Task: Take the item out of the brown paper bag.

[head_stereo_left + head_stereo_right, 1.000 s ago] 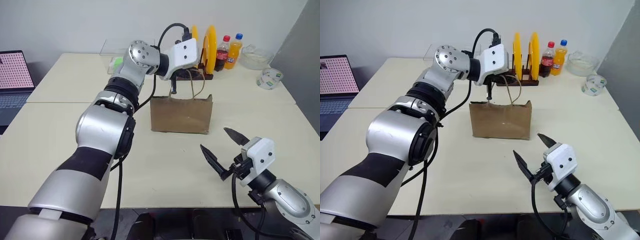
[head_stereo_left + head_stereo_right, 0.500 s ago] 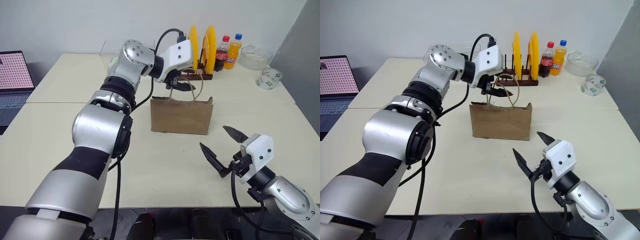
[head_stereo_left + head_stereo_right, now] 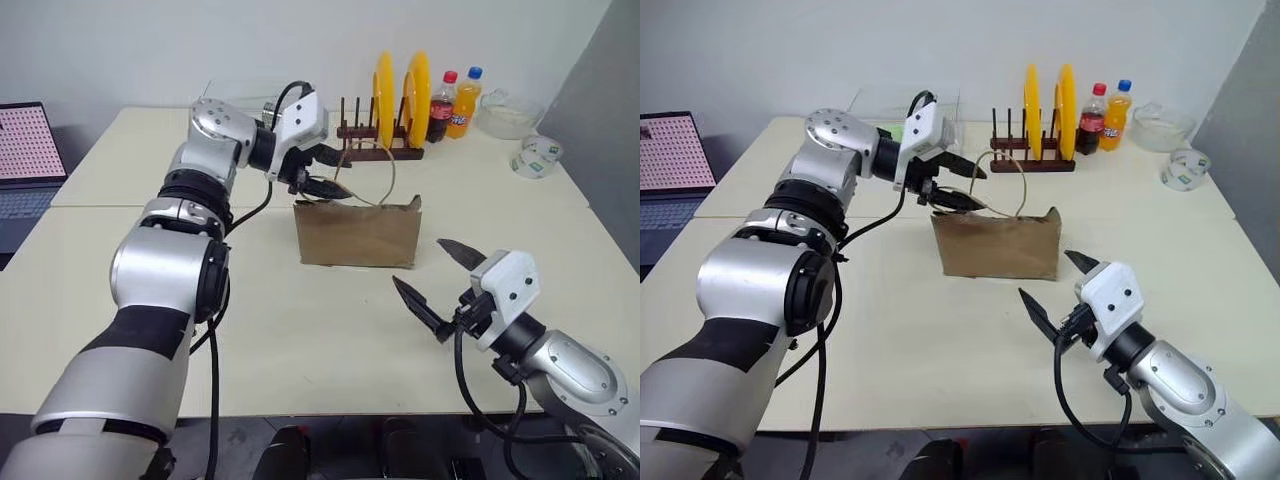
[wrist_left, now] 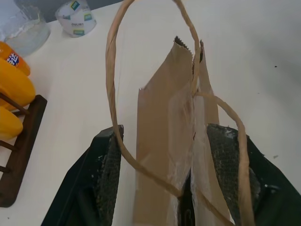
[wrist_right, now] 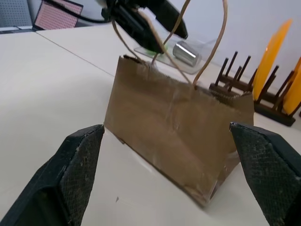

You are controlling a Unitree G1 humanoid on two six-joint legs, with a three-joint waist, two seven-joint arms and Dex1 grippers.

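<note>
The left gripper grabs the bag's tan cord handle next, since the bag's paper opening is creased nearly shut while the handle stands up above the opening.
The brown paper bag stands upright on the table, its top edge creased and nearly closed. The item is hidden inside it. My left gripper is open at the bag's upper left corner. In the left wrist view its fingers flank the bag's narrow end. A tan cord handle loops across one finger. My right gripper is open and holds nothing. It hovers low over the table, in front of the bag's right corner and pointed at the bag.
A wooden rack with two yellow plates stands behind the bag. To its right are a cola bottle, an orange bottle, a glass bowl and a tape roll. A laptop sits far left.
My left gripper was shut on a handle above the bag. It has opened and swung left and down to the bag's left end. The right gripper has hardly moved.
</note>
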